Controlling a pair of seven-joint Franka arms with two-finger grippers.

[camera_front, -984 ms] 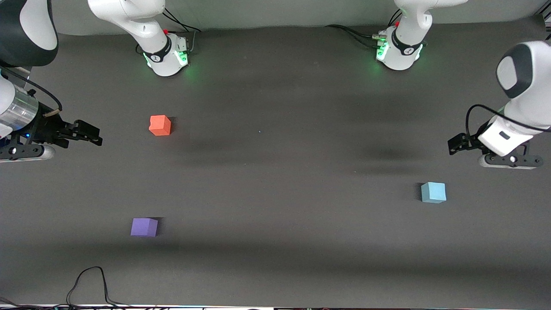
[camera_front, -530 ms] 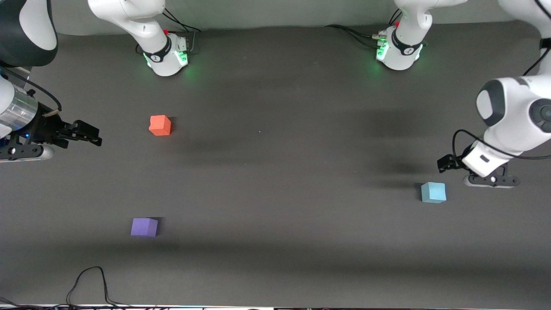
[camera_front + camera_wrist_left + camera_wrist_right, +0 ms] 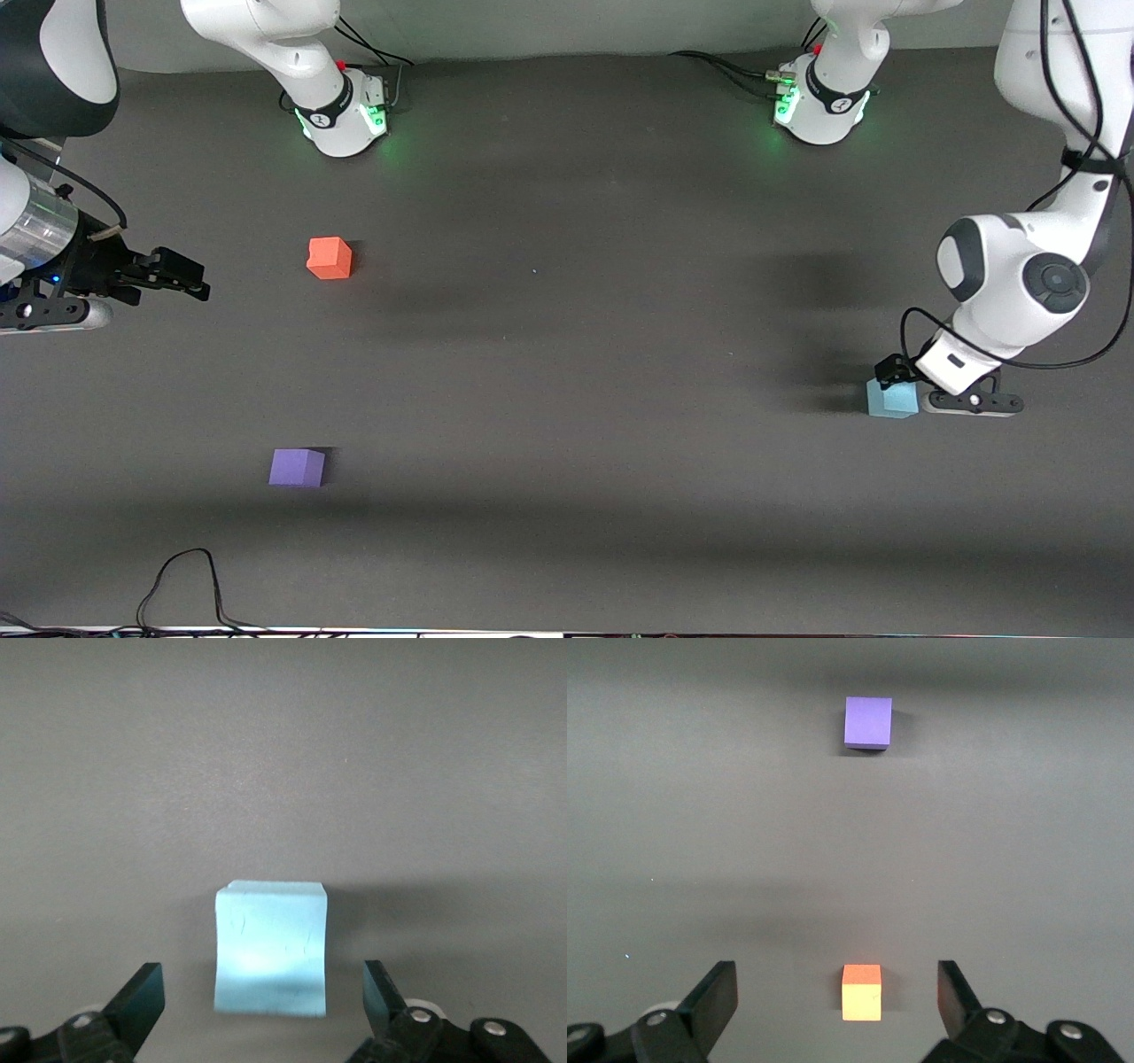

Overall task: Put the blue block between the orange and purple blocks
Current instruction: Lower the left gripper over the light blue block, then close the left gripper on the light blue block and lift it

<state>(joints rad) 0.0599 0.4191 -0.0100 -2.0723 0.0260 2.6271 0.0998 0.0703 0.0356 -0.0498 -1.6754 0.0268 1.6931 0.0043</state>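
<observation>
The blue block's near face (image 3: 270, 952) is still beyond the fingers of my left gripper, so the gripper should move down about 4 cm before it closes on the block.
The pale blue block (image 3: 890, 400) sits on the dark mat toward the left arm's end. My left gripper (image 3: 893, 372) hangs low right over it, open. In the left wrist view the blue block (image 3: 271, 948) lies in line with the gap of my left gripper (image 3: 263, 992), touching neither finger. The orange block (image 3: 330, 258) and the purple block (image 3: 297, 467) sit toward the right arm's end, the purple one nearer the front camera. My right gripper (image 3: 190, 283) waits open and empty beside the orange block. The right wrist view shows the orange block (image 3: 861, 992) and the purple block (image 3: 868, 722).
The two arm bases (image 3: 341, 106) (image 3: 819, 102) stand at the table's back edge. A black cable (image 3: 182, 576) loops at the front edge near the purple block. Bare dark mat (image 3: 576, 354) lies between the blue block and the other two.
My left arm has swung in and come down from the table's end until its gripper is right over the blue block. The right arm and all three blocks have not moved.
</observation>
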